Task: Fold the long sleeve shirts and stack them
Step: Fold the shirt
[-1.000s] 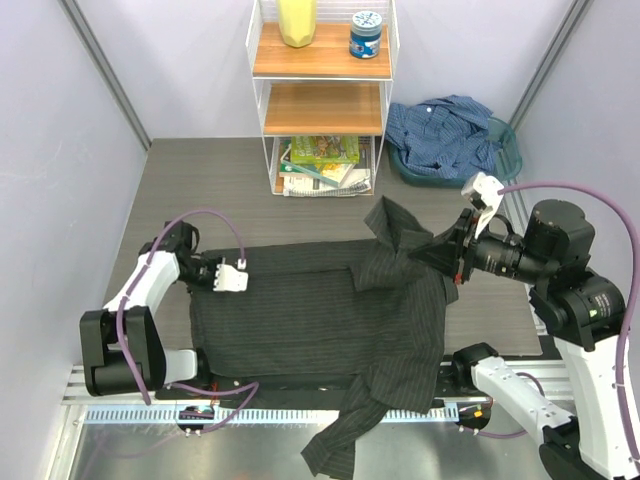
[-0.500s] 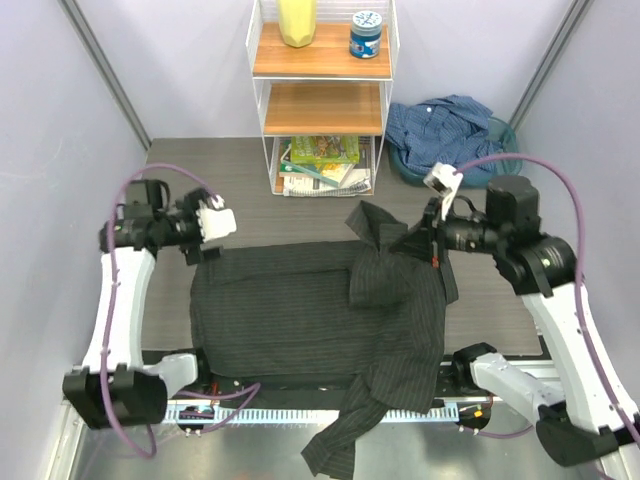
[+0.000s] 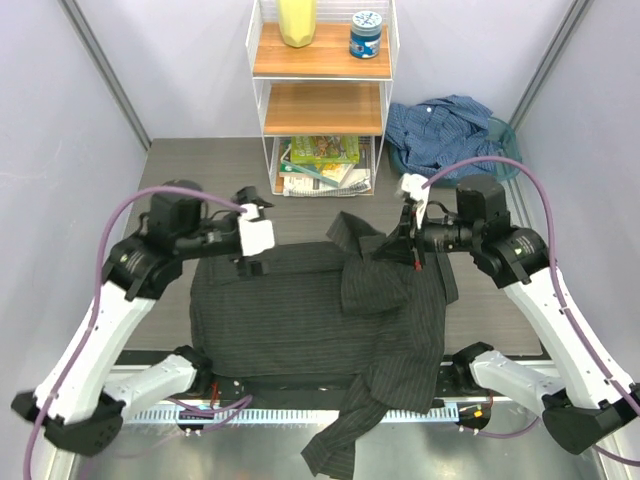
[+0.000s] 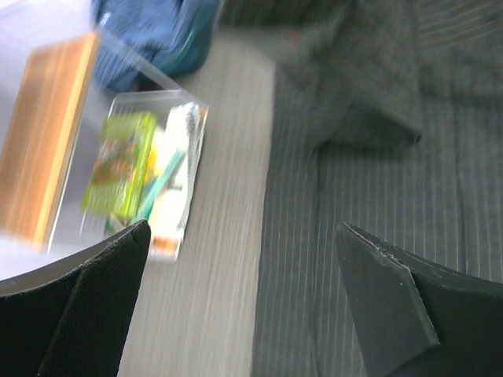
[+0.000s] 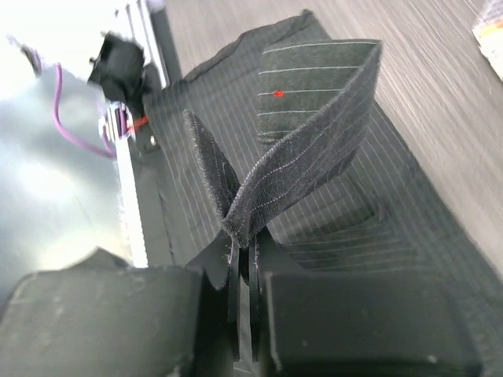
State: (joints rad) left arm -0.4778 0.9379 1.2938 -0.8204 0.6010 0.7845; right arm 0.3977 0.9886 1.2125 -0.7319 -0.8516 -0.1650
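Observation:
My left gripper grabs the pinstriped shirt's loose sleeve end [image 3: 350, 233] [image 4: 283, 28] next, away from my right gripper's fold, to fold it across the shirt's body.
A dark charcoal pinstriped long sleeve shirt [image 3: 290, 320] lies spread on the table, one sleeve [image 3: 340, 440] hanging over the near edge. My right gripper [image 3: 402, 245] is shut on the other sleeve of this shirt near its cuff; in the right wrist view the cloth [image 5: 314, 118] rises pinched from the gripper [image 5: 245, 247]. My left gripper [image 3: 255, 240] hovers open over the shirt's far left edge, nothing between its fingers [image 4: 94, 290]; below it lie the striped cloth [image 4: 377, 204] and bare table. The blue long sleeve shirt [image 3: 450, 135] lies crumpled in a basket at the back right.
A white wire shelf unit [image 3: 322, 95] stands at the back centre with a yellow object and a blue jar on its top shelf and books [image 3: 325, 165] at its foot. The teal basket [image 3: 510, 152] sits by the right wall. Grey walls close in on both sides.
My left gripper opened, let go of the shirt's far left corner, rose and swung right. My right gripper carried the other sleeve leftward over the shirt.

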